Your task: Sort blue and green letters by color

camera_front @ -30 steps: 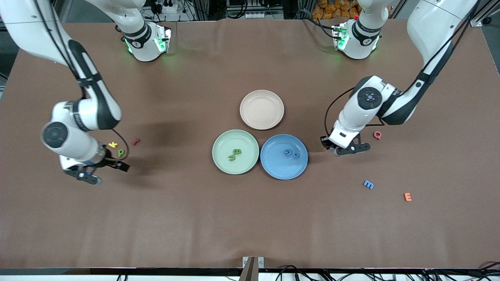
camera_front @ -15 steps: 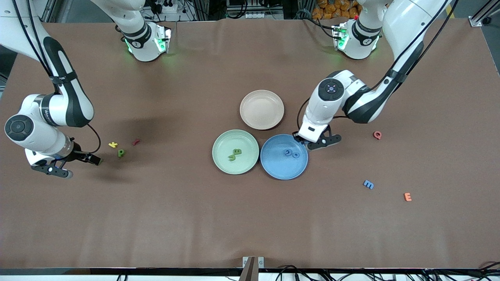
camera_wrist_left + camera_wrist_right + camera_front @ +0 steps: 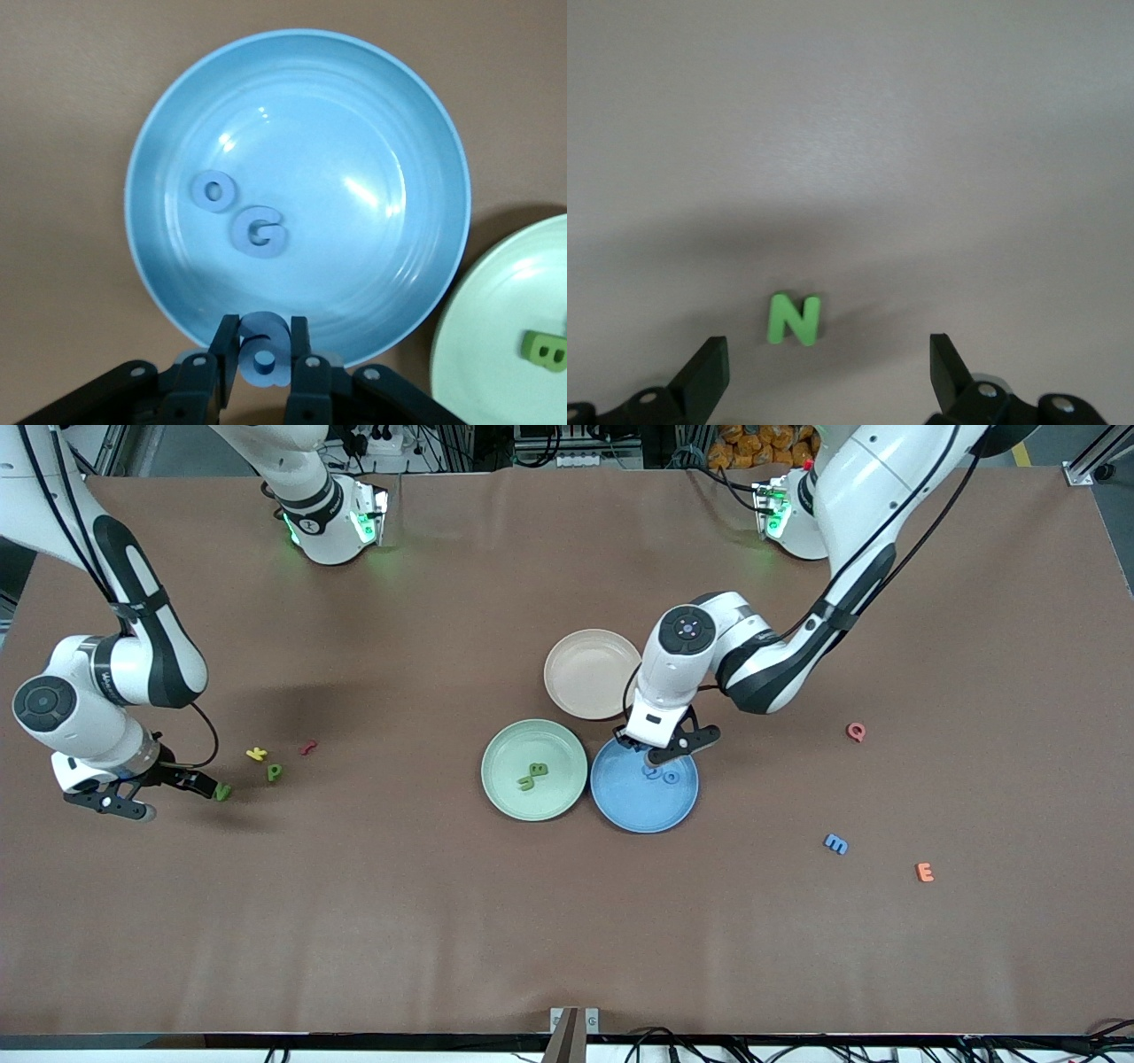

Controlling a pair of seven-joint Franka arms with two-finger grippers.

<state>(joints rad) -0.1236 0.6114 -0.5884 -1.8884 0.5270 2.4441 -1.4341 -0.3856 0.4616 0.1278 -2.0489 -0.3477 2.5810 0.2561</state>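
Observation:
My right gripper would close short of the green N [image 3: 794, 320]; it should lower about 4 cm first.
My left gripper [image 3: 660, 750] hangs over the rim of the blue plate [image 3: 644, 815] and is shut on a blue "a" [image 3: 264, 352]. A blue O [image 3: 213, 190] and G [image 3: 259, 232] lie in that plate [image 3: 297, 40]. A blue M [image 3: 835, 844] lies on the table toward the left arm's end. A green B [image 3: 538, 769] and S [image 3: 526, 783] lie in the green plate [image 3: 496, 744]. My right gripper [image 3: 181, 801] is open and empty by a green N [image 3: 222, 791], which lies just ahead of its open jaws [image 3: 795, 318]. A green P [image 3: 275, 772] lies close by.
A beige plate [image 3: 592, 673] sits farther from the camera than the two coloured plates. A yellow Y [image 3: 256, 754] and a dark red letter [image 3: 307, 747] lie beside the P. A pink Q [image 3: 855, 732] and an orange E [image 3: 924, 872] lie near the M.
My left gripper has moved from beside the Q to the blue plate's rim. My right arm has swung toward its end of the table, uncovering the green N.

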